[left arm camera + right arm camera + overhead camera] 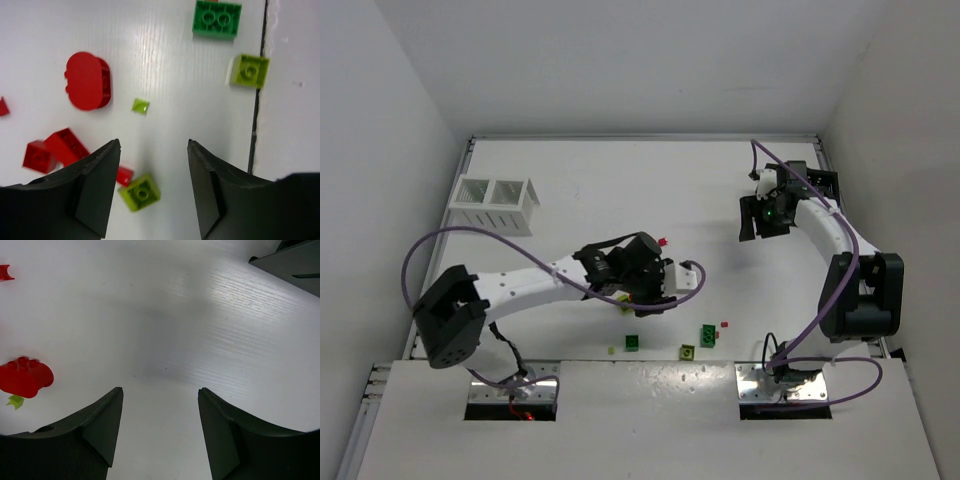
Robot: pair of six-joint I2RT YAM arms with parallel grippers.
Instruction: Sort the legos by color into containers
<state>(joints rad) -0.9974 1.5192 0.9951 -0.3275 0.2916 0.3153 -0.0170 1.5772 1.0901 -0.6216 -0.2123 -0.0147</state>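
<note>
I need to reach the green square brick with my left gripper and grab it by its opposite sides, so the brick's other sides stay free to enter the white container point(498, 203).
My left gripper point(154, 142) hangs open over the table near the middle point(660, 285). A yellow-green lego point(139, 192) lies loose on the table between its fingers, close to the left one, beside a small red bit point(124, 175). Ahead lie a flat round red piece point(88, 81), two red bricks point(65, 147), a green brick point(217, 19) and another yellow-green brick point(249, 71). My right gripper point(160, 390) is open over bare table at the far right point(767, 215). The white container point(498, 203) stands far left; the black container point(820, 185) is behind the right arm.
Green bricks point(633, 342) point(707, 334) and a yellow-green one point(687, 351) lie near the table's front edge. A table seam point(257, 100) runs past the left gripper. The right wrist view shows a red piece point(24, 376) at the left and the black container's corner point(295, 265).
</note>
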